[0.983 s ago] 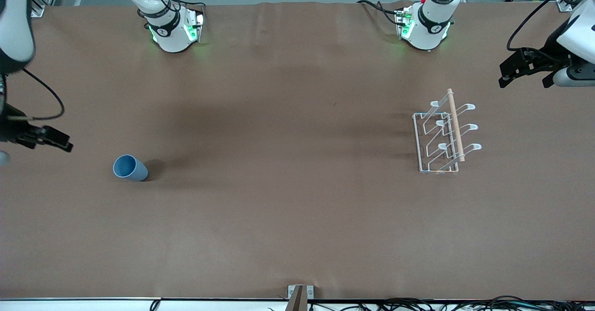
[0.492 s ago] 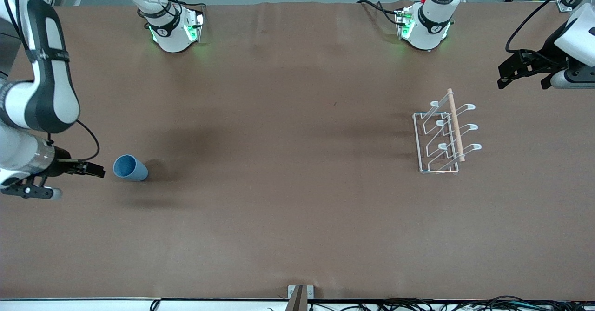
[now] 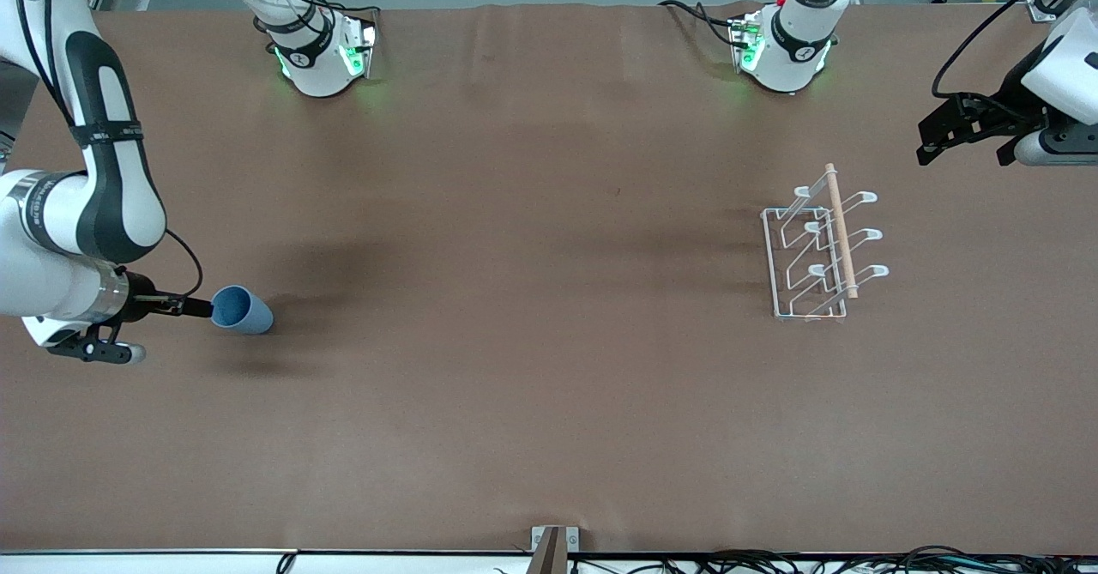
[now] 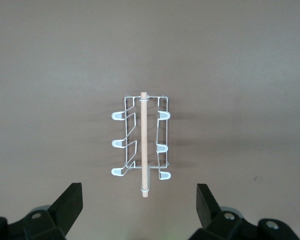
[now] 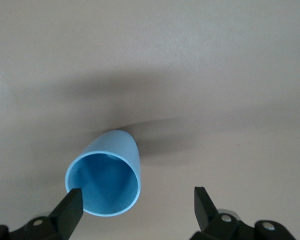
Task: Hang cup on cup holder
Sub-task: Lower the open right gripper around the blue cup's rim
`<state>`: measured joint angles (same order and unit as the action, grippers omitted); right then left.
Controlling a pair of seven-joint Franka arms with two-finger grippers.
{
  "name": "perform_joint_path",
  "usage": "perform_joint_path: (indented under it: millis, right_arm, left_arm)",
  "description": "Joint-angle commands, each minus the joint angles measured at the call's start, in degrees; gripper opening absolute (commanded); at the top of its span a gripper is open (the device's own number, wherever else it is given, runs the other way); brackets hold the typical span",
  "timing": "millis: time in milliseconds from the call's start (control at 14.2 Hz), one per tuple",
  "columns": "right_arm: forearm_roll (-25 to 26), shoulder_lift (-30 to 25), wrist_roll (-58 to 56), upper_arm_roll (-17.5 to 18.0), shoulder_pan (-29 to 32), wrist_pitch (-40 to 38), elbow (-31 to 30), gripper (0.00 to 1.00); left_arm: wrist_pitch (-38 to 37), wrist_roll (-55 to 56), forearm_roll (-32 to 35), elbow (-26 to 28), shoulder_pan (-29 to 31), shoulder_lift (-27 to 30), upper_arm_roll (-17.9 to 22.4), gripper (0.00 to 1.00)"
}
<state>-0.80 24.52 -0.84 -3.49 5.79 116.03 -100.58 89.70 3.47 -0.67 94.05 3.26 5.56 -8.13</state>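
Note:
The robot's right gripper will reach the light-blue cup and grab its rim (image 3: 215, 310), so the cup's closed base stays free for the left gripper to take.
The light-blue cup (image 3: 243, 310) stands upright on the brown table toward the right arm's end, its mouth facing up. In the right wrist view the cup (image 5: 106, 177) shows its open mouth, and my right gripper (image 5: 137, 197) is open, with one fingertip (image 5: 72, 200) at the rim and the other apart from it. The white wire cup holder (image 3: 815, 252) with its wooden rod stands toward the left arm's end. My left gripper (image 3: 961, 152) waits open and empty above the table near it. The left wrist view shows the holder (image 4: 141, 145) ahead of the open left gripper (image 4: 140, 197).
The two arm bases (image 3: 317, 55) (image 3: 785, 51) stand along the table edge farthest from the front camera. A small metal bracket (image 3: 553, 544) and cables sit at the nearest edge. Bare brown covering (image 3: 532, 299) lies between the cup and the holder.
My right arm has swung in from the table's end, and its open gripper now sits at the cup's mouth. The cup and holder have not moved. My left gripper barely shifted.

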Motion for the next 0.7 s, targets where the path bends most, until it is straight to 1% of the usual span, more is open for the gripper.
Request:
perform_joint_path:
  millis: [0,140,281,492,562,632]
  right_arm:
    - [-0.70,-1.05,-0.57,0.67,0.18,0.33,-3.65,0.97]
    - [-0.70,-0.88,-0.57,0.76,-0.08,1.55,-4.28,0.93]
    - [-0.70,0.17,-0.57,0.76,-0.34,5.06,-4.89,0.93]
    - [-0.70,1.58,-0.65,0.76,-0.26,6.57,-4.89,0.88]
    - [-0.70,2.19,-0.74,0.76,-0.26,6.83,-5.07,0.86]
    - [-0.70,2.29,-0.74,0.76,-0.26,6.84,-5.24,0.81]
  left_arm:
    - [-0.67,-0.83,0.23,-1.51,0.16,-0.73,-0.22,1.00]
    - [-0.76,-0.92,0.14,-1.51,0.16,-0.73,-0.22,1.00]
    - [-0.76,-0.92,0.23,-1.51,0.16,-0.73,-0.22,1.00]
    - [-0.76,-0.92,0.15,-1.51,0.17,-0.73,-0.22,1.00]
    - [-0.76,-0.92,0.23,-1.51,0.25,-0.73,-0.22,1.00]
    - [-1.02,-0.92,0.23,-1.51,0.25,-0.73,-0.22,1.00]
